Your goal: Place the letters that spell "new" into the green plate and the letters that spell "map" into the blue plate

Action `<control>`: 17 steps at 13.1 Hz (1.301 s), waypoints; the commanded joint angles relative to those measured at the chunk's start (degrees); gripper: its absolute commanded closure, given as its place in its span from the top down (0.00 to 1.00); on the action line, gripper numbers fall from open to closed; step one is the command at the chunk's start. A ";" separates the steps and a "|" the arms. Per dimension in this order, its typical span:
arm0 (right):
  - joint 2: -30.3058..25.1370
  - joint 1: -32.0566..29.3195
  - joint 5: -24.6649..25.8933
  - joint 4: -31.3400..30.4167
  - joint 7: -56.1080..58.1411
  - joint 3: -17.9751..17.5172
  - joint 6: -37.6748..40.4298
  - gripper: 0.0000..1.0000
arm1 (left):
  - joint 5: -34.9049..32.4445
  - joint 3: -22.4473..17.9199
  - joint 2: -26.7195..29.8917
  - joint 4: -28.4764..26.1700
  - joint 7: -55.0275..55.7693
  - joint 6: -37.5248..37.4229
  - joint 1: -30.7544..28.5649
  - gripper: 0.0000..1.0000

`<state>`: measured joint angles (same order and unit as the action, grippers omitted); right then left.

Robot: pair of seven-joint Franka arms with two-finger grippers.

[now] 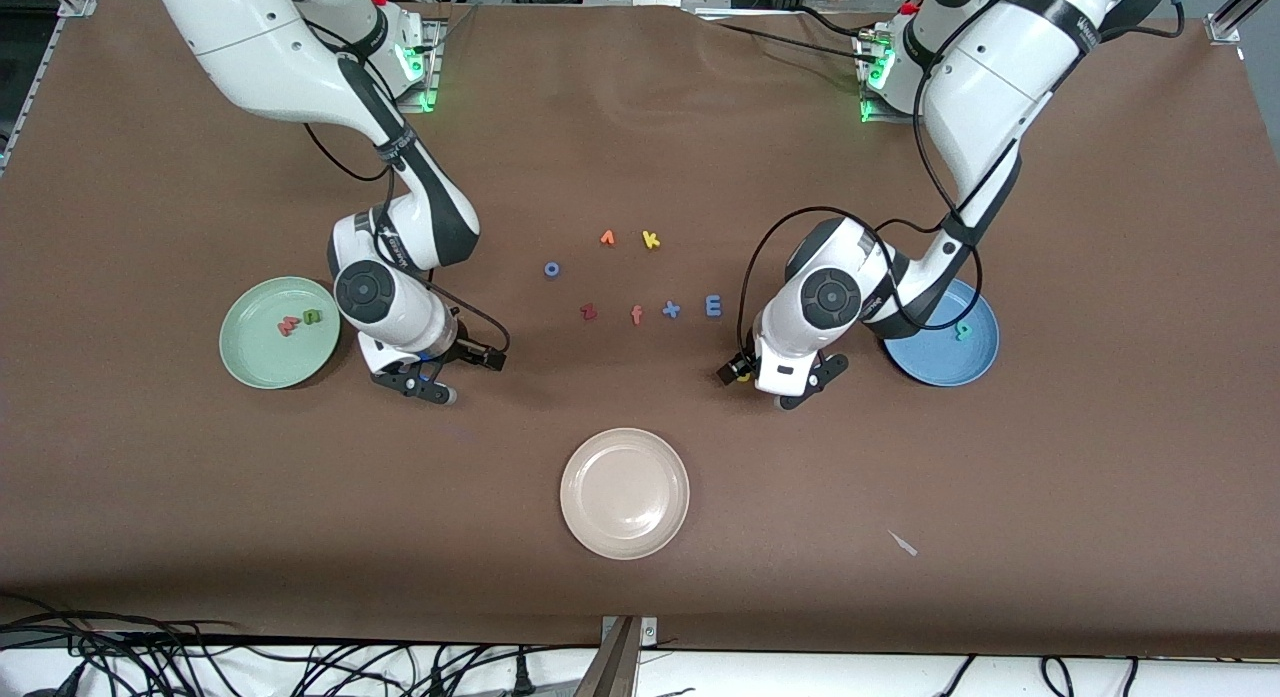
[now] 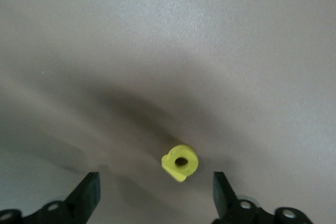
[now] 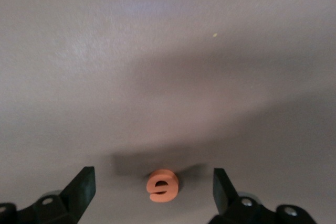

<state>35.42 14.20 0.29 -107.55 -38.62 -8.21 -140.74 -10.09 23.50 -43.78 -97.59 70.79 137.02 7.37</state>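
Observation:
My left gripper should next grab the yellow rounded letter by its looped ring (image 1: 744, 378), so that I can add it to the blue plate (image 1: 925, 362) for "map".
The green plate (image 1: 262, 362) lies toward the right arm's end and holds a pinkish-red w (image 1: 289, 325) and a green n (image 1: 312, 317). Beside it my right gripper (image 1: 425, 387) hangs low over the table, open. In the right wrist view an orange e (image 3: 162, 185) lies flat between its fingers (image 3: 84, 188), touching neither. The blue plate (image 1: 925, 362) holds a teal letter (image 1: 963, 330). My left gripper (image 1: 808, 382) is open beside that plate, and a yellow rounded letter (image 2: 180, 162) lies between its fingers (image 2: 90, 192). A blue m (image 1: 713, 305) lies mid-table.
A cream-white plate (image 1: 625, 492) sits nearer the front camera at the middle. Mid-table lie an orange pointed piece (image 1: 607, 238), a yellow k (image 1: 651, 240), a blue o (image 1: 551, 269), a dark red z (image 1: 588, 312), an orange f (image 1: 636, 315) and a blue x (image 1: 671, 309).

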 commanded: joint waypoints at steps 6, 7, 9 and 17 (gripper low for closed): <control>-0.08 0.74 0.15 -2.22 -0.75 0.04 -2.88 0.28 | -1.08 -5.75 -2.72 4.25 2.33 -0.52 6.17 0.72; -0.08 0.74 0.24 -2.22 -0.67 0.04 -2.88 0.22 | -0.99 -5.66 -2.72 4.25 2.33 -0.52 6.17 0.71; -0.26 0.74 0.41 -2.22 -0.32 0.04 -2.79 0.10 | -0.99 -5.66 -2.72 4.68 2.33 -0.52 6.43 0.60; -10.18 0.04 1.03 -0.55 24.78 11.71 19.86 0.03 | -1.51 -5.75 -2.72 4.86 2.33 -0.96 6.96 0.21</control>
<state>28.61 14.21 0.87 -106.52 -20.27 0.92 -124.81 -10.10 18.52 -45.37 -93.44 71.93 136.61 13.31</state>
